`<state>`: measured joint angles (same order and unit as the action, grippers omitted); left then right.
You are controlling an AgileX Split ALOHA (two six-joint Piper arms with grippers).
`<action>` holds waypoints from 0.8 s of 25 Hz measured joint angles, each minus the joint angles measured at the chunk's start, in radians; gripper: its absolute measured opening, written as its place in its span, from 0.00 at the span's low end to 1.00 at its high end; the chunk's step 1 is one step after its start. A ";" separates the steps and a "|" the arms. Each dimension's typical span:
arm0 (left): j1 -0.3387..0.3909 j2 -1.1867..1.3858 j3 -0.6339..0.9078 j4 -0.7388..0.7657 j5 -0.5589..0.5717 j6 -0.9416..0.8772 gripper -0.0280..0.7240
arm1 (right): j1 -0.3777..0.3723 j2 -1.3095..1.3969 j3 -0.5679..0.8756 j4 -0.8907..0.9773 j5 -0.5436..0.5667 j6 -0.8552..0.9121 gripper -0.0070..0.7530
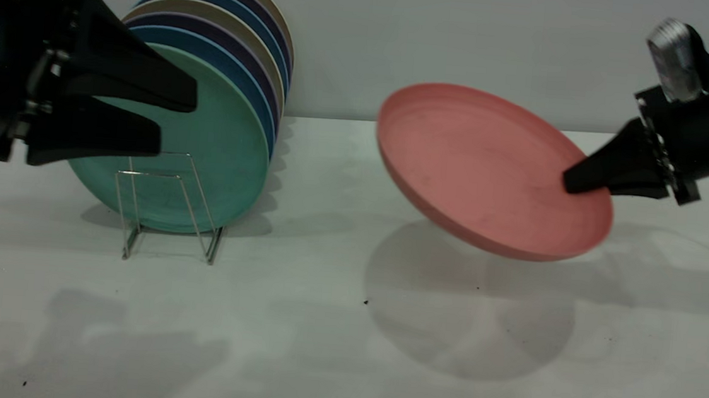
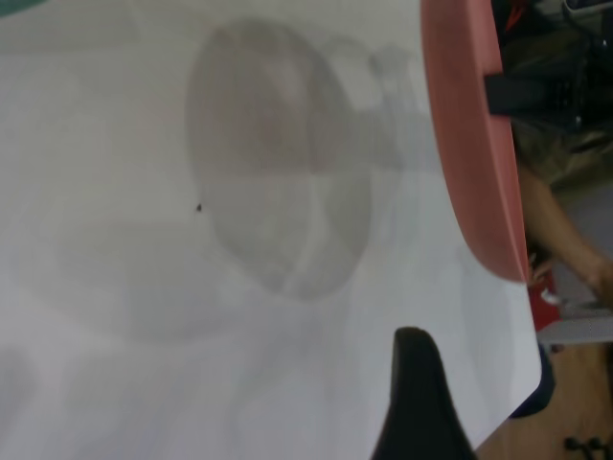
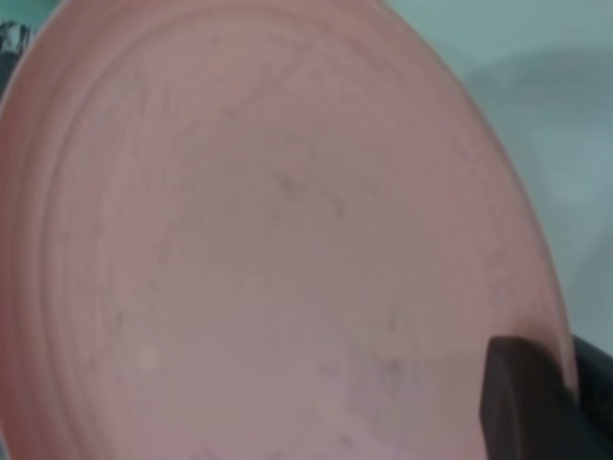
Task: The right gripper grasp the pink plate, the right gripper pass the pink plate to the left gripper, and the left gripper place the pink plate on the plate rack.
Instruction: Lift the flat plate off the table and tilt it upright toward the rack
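Note:
The left gripper should next grab the pink plate by its rim point(image 1: 384, 125), so that it can take over the plate and set it in the rack point(image 1: 170, 210).
My right gripper point(image 1: 574, 181) is shut on the right rim of the pink plate point(image 1: 483, 168) and holds it tilted in the air above the table, right of centre. The plate fills the right wrist view point(image 3: 268, 240), with one finger point(image 3: 522, 402) over its rim. It shows edge-on in the left wrist view point(image 2: 469, 144). My left gripper point(image 1: 171, 118) is open and empty at the far left, in front of the racked plates, well apart from the pink plate. The wire plate rack point(image 1: 170, 210) stands below it; its front loops hold nothing.
A teal-green plate point(image 1: 219, 150) leans in the rack with several blue, purple and beige plates point(image 1: 241, 32) behind it. The pink plate's shadow lies on the white table point(image 1: 342, 350). A grey wall is behind.

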<state>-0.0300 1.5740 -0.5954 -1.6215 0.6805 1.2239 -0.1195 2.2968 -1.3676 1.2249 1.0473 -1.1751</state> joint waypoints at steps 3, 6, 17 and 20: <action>0.000 0.038 -0.001 -0.059 0.006 0.050 0.74 | 0.048 -0.006 0.000 0.005 -0.019 -0.002 0.03; 0.000 0.051 -0.001 -0.083 0.011 0.068 0.74 | 0.098 -0.006 0.000 0.005 -0.046 -0.002 0.03; 0.000 0.055 -0.001 -0.087 0.013 0.080 0.74 | 0.204 -0.009 0.000 0.060 -0.022 -0.002 0.03; 0.000 0.055 -0.001 -0.087 0.011 0.080 0.74 | 0.222 -0.021 0.000 0.070 -0.010 -0.002 0.03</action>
<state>-0.0300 1.6289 -0.5968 -1.7083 0.6915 1.3036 0.1026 2.2758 -1.3676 1.2946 1.0371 -1.1770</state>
